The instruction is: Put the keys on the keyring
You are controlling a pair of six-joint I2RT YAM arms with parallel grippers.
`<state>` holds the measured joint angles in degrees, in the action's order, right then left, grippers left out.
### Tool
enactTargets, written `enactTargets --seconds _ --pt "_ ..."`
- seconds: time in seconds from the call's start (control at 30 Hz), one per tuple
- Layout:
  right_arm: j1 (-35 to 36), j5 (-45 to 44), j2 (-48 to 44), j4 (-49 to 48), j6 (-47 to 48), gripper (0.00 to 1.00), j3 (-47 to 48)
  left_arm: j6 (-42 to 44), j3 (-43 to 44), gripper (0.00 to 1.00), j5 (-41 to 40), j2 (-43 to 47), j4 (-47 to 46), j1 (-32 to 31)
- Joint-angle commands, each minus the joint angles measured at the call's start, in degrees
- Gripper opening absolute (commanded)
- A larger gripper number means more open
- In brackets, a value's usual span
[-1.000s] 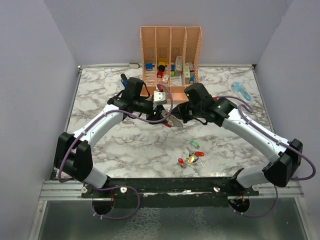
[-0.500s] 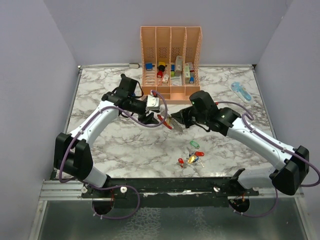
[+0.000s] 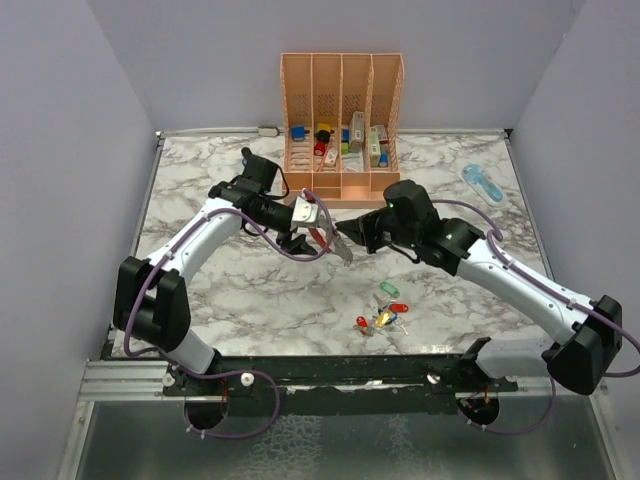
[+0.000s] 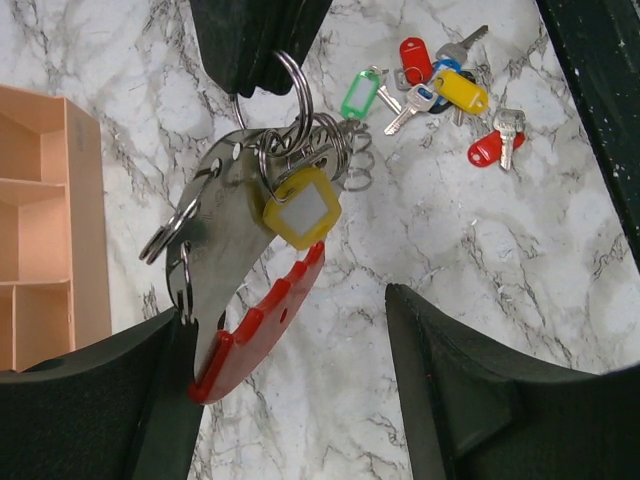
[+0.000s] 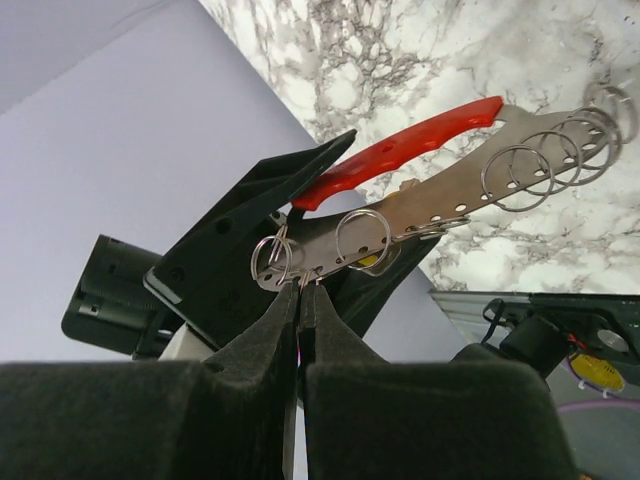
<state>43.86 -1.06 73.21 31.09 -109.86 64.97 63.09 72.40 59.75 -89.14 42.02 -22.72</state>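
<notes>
My left gripper should close now. Closing now would hold the keyring. The keyring's red end is between my open fingers, close to the left finger.
The keyring point(image 4: 235, 260) is a silver plate with a red grip edge and several split rings, one carrying a yellow tag point(image 4: 300, 208). It hangs above the table from my right gripper point(image 5: 300, 290), which is shut on a small ring at the plate's edge. My left gripper point(image 4: 288, 318) is open, its jaws wide apart; the red end sits just beside its left finger point(image 4: 100, 410). From above, the keyring point(image 3: 336, 244) hangs between both grippers. Loose keys point(image 3: 385, 312) with red, yellow, green and blue heads lie in a heap near the front; the same keys point(image 4: 440, 90) show in the left wrist view.
A peach organiser point(image 3: 342, 100) with coloured blocky items stands at the back centre. A pale blue flat tool point(image 3: 480, 182) lies at the back right. A dark blue stick tool point(image 3: 246, 156) lies behind the left arm.
The left gripper pulled back to the left off the keyring, then edged toward it again. The right gripper kept hold and carried the keyring slightly lower and forward.
</notes>
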Motion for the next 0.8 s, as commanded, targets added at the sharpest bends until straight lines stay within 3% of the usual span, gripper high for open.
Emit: enactTargets --seconds 0.0,0.27,0.43,0.57,0.77 --pt "0.0 3.3 -2.0 -5.2 -1.8 0.01 -1.9 4.3 0.0 0.64 2.7 0.0 1.1 0.3" --pt "-0.1 12.5 -3.0 -16.4 -9.8 0.01 -9.1 7.6 1.1 0.36 3.3 -0.1 3.2 0.3" --pt "0.0 15.0 -2.1 -15.9 -11.0 0.01 -8.4 6.9 1.1 0.07 1.3 -0.3 1.6 0.8" --pt "0.0 18.4 -1.9 -17.6 -12.6 0.01 -9.7 7.4 1.0 0.0 0.8 -0.2 1.3 1.5" --pt "0.0 16.9 -3.1 -15.5 -13.6 0.01 -10.1 8.9 3.0 0.0 0.5 -0.3 3.6 2.0"
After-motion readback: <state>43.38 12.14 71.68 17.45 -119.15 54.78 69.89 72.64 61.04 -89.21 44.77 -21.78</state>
